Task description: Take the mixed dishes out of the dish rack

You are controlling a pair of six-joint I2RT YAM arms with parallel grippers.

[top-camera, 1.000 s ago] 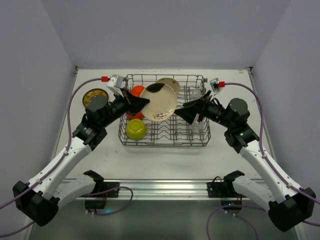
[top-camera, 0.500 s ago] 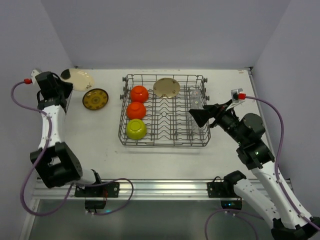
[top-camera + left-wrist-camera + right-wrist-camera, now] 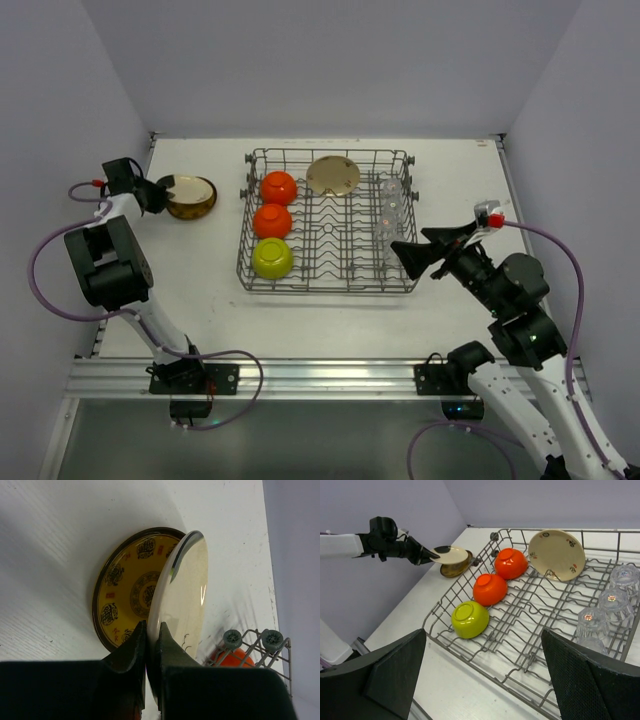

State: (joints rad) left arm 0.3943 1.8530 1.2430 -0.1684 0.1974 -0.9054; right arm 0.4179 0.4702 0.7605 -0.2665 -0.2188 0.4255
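My left gripper holds the beige plate close above the yellow patterned plate (image 3: 125,595), which lies flat. The beige plate would land on the yellow patterned one, so my left gripper should open.
The dish rack (image 3: 330,290) holds two orange bowls (image 3: 278,187) (image 3: 272,220), a yellow-green bowl (image 3: 272,258), a beige plate (image 3: 333,175) leaning at the back, and clear glasses (image 3: 392,215) on the right. My left gripper (image 3: 160,193) is far left of the rack, shut on the rim of another beige plate (image 3: 182,595). That plate tilts over a yellow patterned plate (image 3: 125,595) lying on the table. My right gripper (image 3: 408,252) hangs open by the rack's right side with nothing between its fingers. Its view shows the yellow-green bowl (image 3: 470,619), both orange bowls (image 3: 490,588), and the glasses (image 3: 592,622).
The rack's corner (image 3: 255,640) and an orange bowl (image 3: 235,657) lie just right of the held plate. Walls enclose the table on the left, back and right. Bare tabletop (image 3: 330,330) runs between the rack and the arm bases.
My left arm swung the beige plate from above the rack to the far left, and it now hangs over the yellow plate. My right arm drew back from the rack to the right.
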